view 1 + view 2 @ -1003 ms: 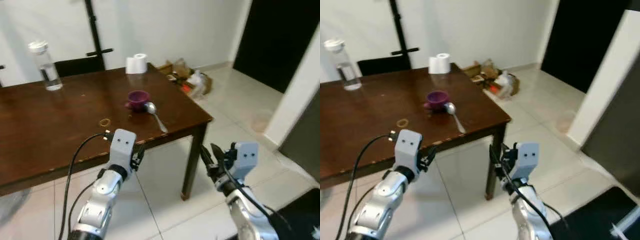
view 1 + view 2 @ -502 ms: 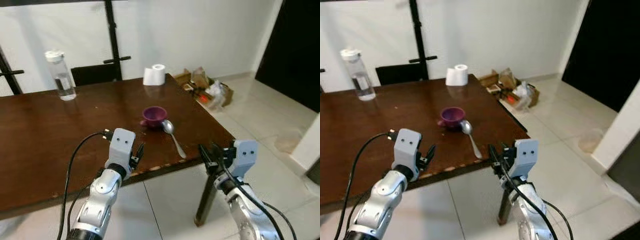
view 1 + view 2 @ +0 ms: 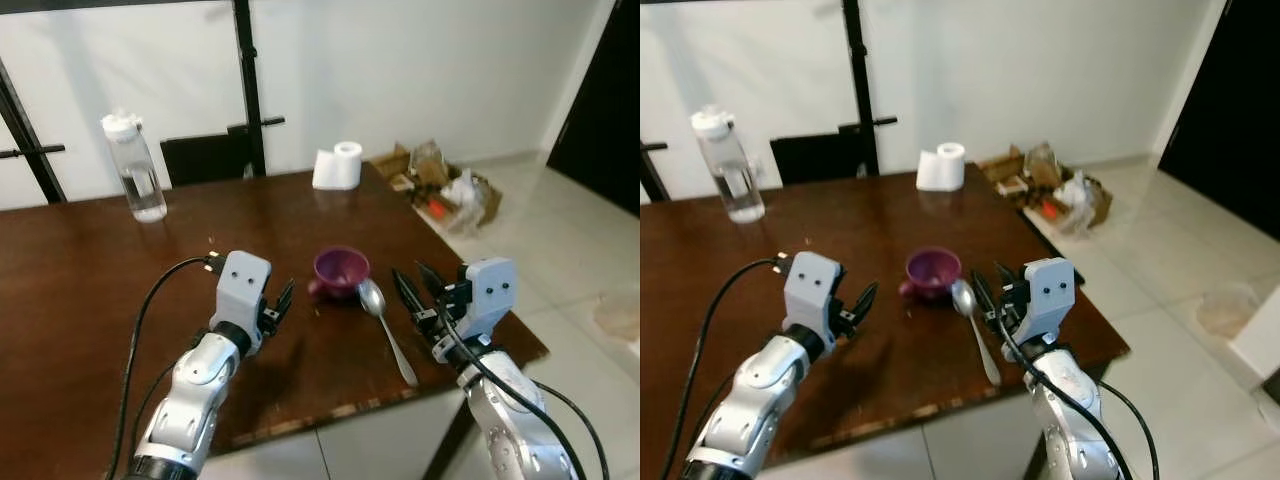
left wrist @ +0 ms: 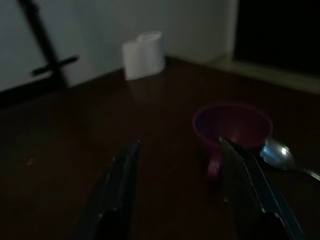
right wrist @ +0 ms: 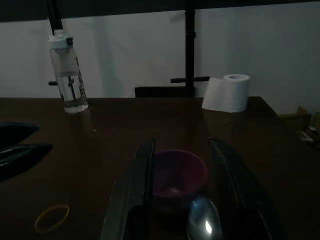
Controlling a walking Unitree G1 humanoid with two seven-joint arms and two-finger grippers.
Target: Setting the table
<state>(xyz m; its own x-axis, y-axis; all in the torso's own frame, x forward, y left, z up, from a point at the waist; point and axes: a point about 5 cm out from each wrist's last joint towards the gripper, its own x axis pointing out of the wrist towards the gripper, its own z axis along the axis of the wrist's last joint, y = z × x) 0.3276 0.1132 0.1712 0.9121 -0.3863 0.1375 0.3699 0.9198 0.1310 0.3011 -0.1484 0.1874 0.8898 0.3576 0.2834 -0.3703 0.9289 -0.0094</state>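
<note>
The cup's round bowl is wider than my open fingers. My left gripper should grab the cup by its narrow handle [image 3: 316,288] [image 4: 214,167] next.
A purple cup [image 3: 340,270] stands on the brown table [image 3: 80,290] near its right end. A metal spoon [image 3: 386,322] lies just right of the cup, bowl toward it and handle toward the front edge. My left gripper [image 3: 278,302] hovers open over the table just left of the cup, nothing between its fingers [image 4: 120,185]. My right gripper [image 3: 412,283] is open just right of the spoon. In the right wrist view the cup [image 5: 179,177] and the spoon bowl [image 5: 204,225] lie ahead between the two fingers [image 5: 142,175].
A clear water bottle [image 3: 135,180] stands at the table's back left and a toilet roll [image 3: 338,165] at the back right corner. A black chair back [image 3: 205,157] is behind the table. Clutter [image 3: 445,185] lies on the tiled floor to the right. A small ring [image 5: 51,217] lies on the table.
The whole view has shifted as I came up to the table. Both grippers, earlier below and before its front edge, now hover over the tabletop on either side of the cup and spoon.
</note>
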